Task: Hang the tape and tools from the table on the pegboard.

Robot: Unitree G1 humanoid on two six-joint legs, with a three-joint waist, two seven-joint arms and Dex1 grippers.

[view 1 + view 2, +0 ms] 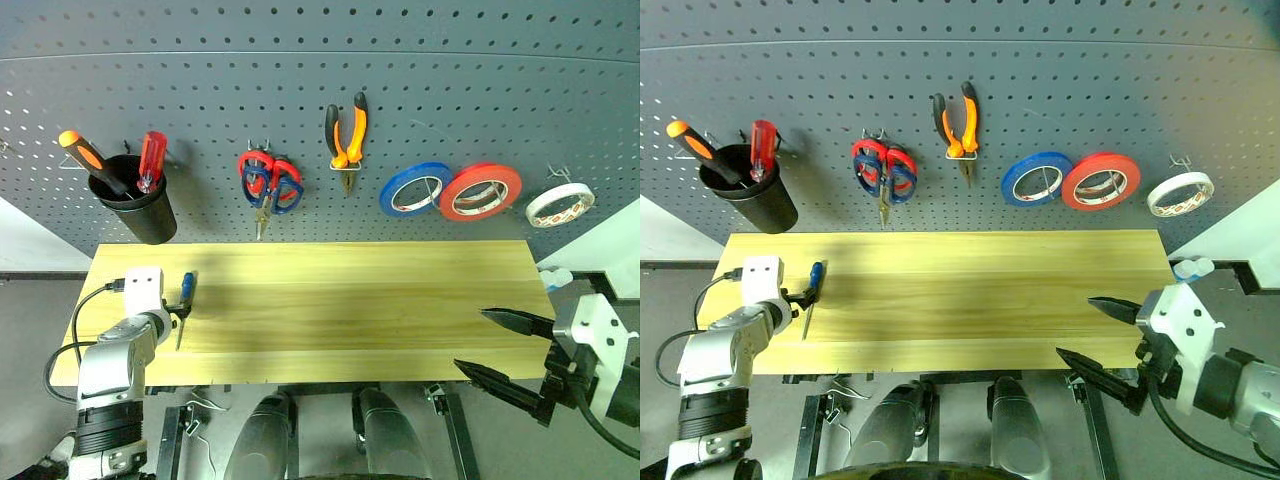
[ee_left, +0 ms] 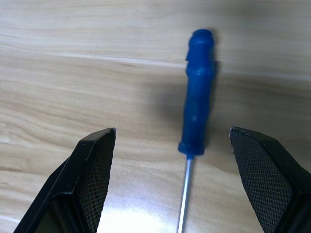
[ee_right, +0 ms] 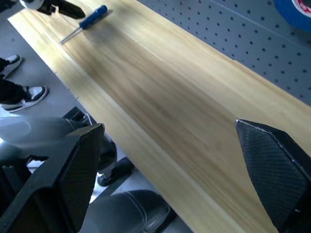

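Next, my left gripper grabs the small blue-handled screwdriver near mid-length, by the handle's lower end (image 1: 185,300), since the screwdriver has a long thin shaft (image 1: 180,336).
A small blue-handled screwdriver (image 1: 187,290) lies on the left end of the light wooden table (image 1: 340,300). My left gripper (image 2: 172,132) is open just above the table, its fingertips either side of where the blue handle (image 2: 197,97) meets the shaft. My right gripper (image 1: 470,338) hangs open and empty over the table's front right edge. On the dark grey pegboard (image 1: 460,90) hang the orange-and-black pliers (image 1: 346,135), the red-orange tape (image 1: 480,191), and dark-handled scissors (image 1: 286,190) beside a red-handled pair.
A black cup (image 1: 135,205) on the pegboard's left holds an orange and a red screwdriver. A blue roll (image 1: 415,189) and a white roll (image 1: 559,204) flank the red-orange tape. A cable runs from my left wrist off the table's left edge.
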